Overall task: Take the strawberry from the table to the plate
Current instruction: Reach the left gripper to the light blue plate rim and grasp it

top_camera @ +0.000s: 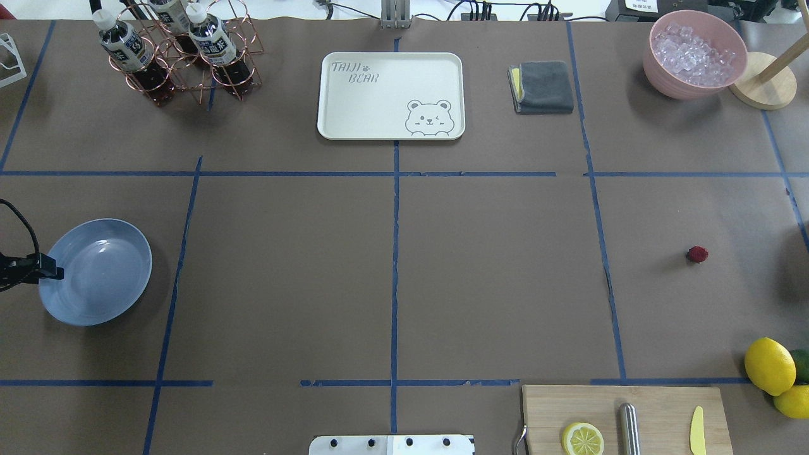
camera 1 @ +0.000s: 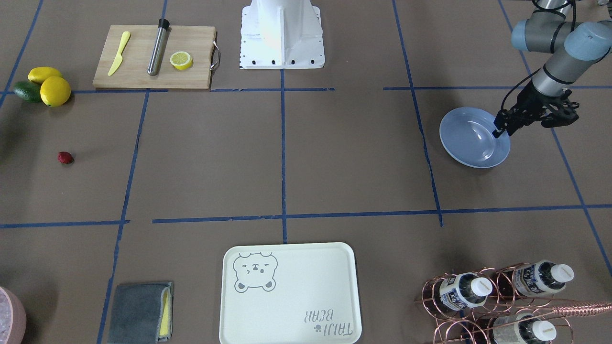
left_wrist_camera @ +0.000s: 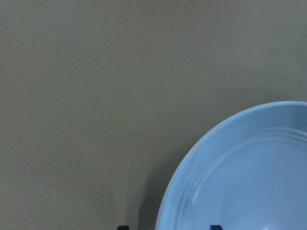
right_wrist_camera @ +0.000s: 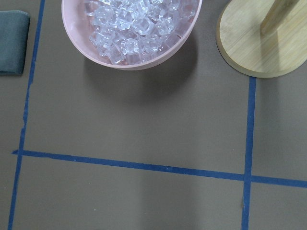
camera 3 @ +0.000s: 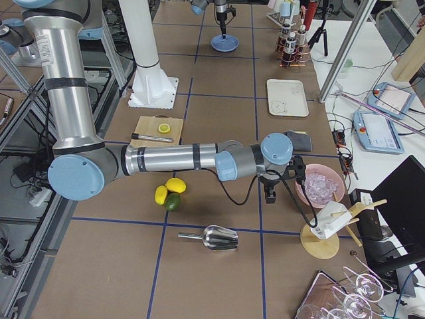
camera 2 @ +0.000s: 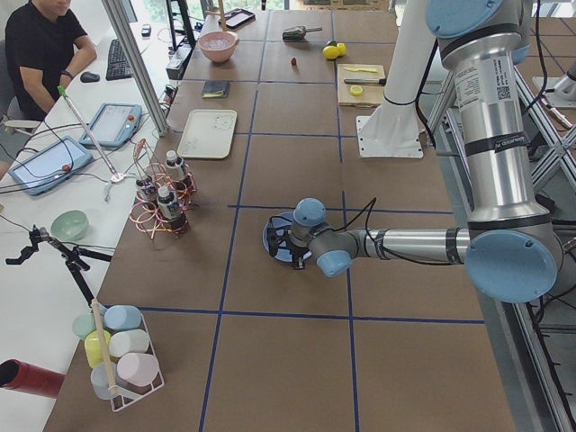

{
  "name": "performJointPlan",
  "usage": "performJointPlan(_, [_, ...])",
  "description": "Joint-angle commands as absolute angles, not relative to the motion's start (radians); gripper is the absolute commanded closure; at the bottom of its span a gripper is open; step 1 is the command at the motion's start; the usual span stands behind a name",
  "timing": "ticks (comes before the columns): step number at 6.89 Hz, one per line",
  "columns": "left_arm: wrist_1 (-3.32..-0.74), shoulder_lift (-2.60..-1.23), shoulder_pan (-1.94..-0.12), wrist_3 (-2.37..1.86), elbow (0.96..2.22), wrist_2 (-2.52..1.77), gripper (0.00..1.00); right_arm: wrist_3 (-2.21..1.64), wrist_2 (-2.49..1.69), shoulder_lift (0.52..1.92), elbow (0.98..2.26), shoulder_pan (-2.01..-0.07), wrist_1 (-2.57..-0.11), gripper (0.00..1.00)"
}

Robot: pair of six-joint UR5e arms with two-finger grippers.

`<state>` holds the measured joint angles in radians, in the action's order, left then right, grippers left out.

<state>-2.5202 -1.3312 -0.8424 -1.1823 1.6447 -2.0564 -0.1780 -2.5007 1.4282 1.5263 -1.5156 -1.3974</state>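
The left gripper takes hold of the plate by its rim [left_wrist_camera: 184,167] next, to bring the plate closer to the strawberry.
The strawberry [camera 1: 65,157] [top_camera: 697,254] is a tiny dark-red berry lying alone on the brown-paper table [top_camera: 493,278], on the robot's right side. Far across on the robot's left lies the light-blue plate [camera 1: 471,138] [top_camera: 101,272] [left_wrist_camera: 249,177], with nothing on it. My left gripper [camera 1: 500,131] [top_camera: 57,273] is low at the plate's outer rim. In the left wrist view its two fingertips [left_wrist_camera: 123,227] stand half apart with the rim between them, and it is closing. My right gripper [camera 3: 270,194] shows only in the exterior right view, near the ice bowl; it is wide open, well above the table.
A cutting board [top_camera: 622,417] with a lemon half, steel rod and yellow knife sits near the robot's base. Lemons [top_camera: 769,365] lie beside it. A bear tray [top_camera: 390,95], grey cloth [top_camera: 543,86], bottle rack [top_camera: 174,54], pink ice bowl [top_camera: 695,54] and wooden stand [top_camera: 761,88] line the far edge.
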Motion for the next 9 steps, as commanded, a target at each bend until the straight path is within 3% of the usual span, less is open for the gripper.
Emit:
performJointPlan(1, [-2.520,-1.321,-0.851,-1.183,1.669,-2.057,1.00,-0.178,-2.502,1.428,1.523,-1.516,-1.399,0.00])
performJointPlan(3, [-2.494,-1.315,-0.895,-1.181,1.763,-2.180,1.00,-0.179,-2.505,1.427,1.529,-1.516,-1.397,0.00])
performJointPlan(4, [-2.402,-1.336,-1.063,-1.181,1.816,-2.332,1.00,-0.183,-2.505,1.427,1.529,-1.516,-1.397,0.00])
performJointPlan(5, [-2.272,-1.362,-1.112,-1.184,1.906,-2.357,1.00,-0.183,-2.502,1.427,1.534,-1.514,-1.397,0.00])
performJointPlan(7, [-1.962,-1.588,-1.091,-1.241,1.982,-2.267,1.00,-0.256,-2.490,1.428,1.537,-1.474,-1.394,0.00])
performJointPlan(9, [-1.852,-1.745,-0.915,-1.462,1.990,-2.137,1.00,-0.413,-2.427,1.428,1.616,-1.389,-1.394,0.00])
